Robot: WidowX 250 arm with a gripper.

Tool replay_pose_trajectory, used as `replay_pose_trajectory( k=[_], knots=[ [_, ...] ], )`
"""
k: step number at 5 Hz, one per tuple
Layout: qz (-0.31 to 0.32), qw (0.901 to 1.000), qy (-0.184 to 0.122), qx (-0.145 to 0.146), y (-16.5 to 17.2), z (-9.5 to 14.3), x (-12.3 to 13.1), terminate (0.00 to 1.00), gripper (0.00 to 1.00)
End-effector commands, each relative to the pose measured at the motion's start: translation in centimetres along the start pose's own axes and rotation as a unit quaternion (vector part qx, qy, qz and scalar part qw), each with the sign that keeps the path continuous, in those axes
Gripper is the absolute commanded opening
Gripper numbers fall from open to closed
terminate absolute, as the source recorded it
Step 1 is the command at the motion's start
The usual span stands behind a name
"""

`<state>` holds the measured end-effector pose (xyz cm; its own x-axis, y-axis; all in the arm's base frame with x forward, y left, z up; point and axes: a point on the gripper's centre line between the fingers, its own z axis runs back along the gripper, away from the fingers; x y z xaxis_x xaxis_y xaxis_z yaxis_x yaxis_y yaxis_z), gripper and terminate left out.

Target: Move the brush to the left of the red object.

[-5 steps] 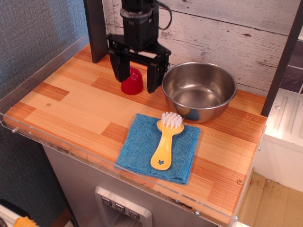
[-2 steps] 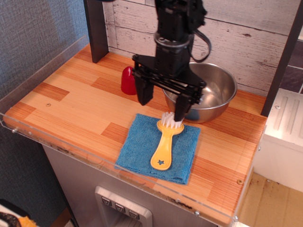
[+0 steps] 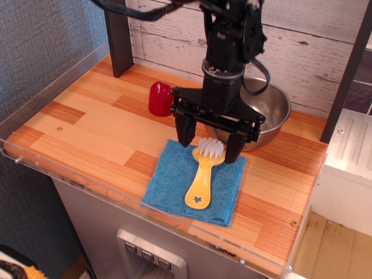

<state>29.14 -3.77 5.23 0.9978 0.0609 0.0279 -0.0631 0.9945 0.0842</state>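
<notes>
The gripper grabs the yellow brush by its handle (image 3: 201, 183) next, to bring the brush beside the red object (image 3: 160, 99).
The yellow brush (image 3: 204, 177) lies on a blue cloth (image 3: 195, 181), white bristles toward the back, its handle with the dark star mark toward the front edge. My gripper (image 3: 210, 147) is open and low over the bristle head, one finger on each side of it, not closed on it. The red object (image 3: 160, 99) stands on the wooden counter behind and to the left of the gripper, apart from it.
A steel bowl (image 3: 273, 110) sits at the back right, partly hidden by my arm. A dark post (image 3: 119, 38) stands at the back left. A clear plastic rim (image 3: 70, 177) edges the counter. Bare wood lies left of the red object.
My gripper has moved from around the red object forward and right, then lowered so its open fingers straddle the brush's bristle head. The brush and red object have not moved.
</notes>
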Motion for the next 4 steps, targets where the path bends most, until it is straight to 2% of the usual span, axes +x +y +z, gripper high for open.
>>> replay_pose_trajectory(
  k=[1,3,4],
  knots=[
    [0.003,0.9998,0.006,0.016,-0.4,-0.8,0.3,0.00,1.00],
    [0.000,0.9996,0.019,0.022,-0.3,-2.5,0.2,0.00,1.00],
    [0.000,0.9997,0.016,0.020,-0.1,-2.7,0.3,0.00,0.00]
  ],
)
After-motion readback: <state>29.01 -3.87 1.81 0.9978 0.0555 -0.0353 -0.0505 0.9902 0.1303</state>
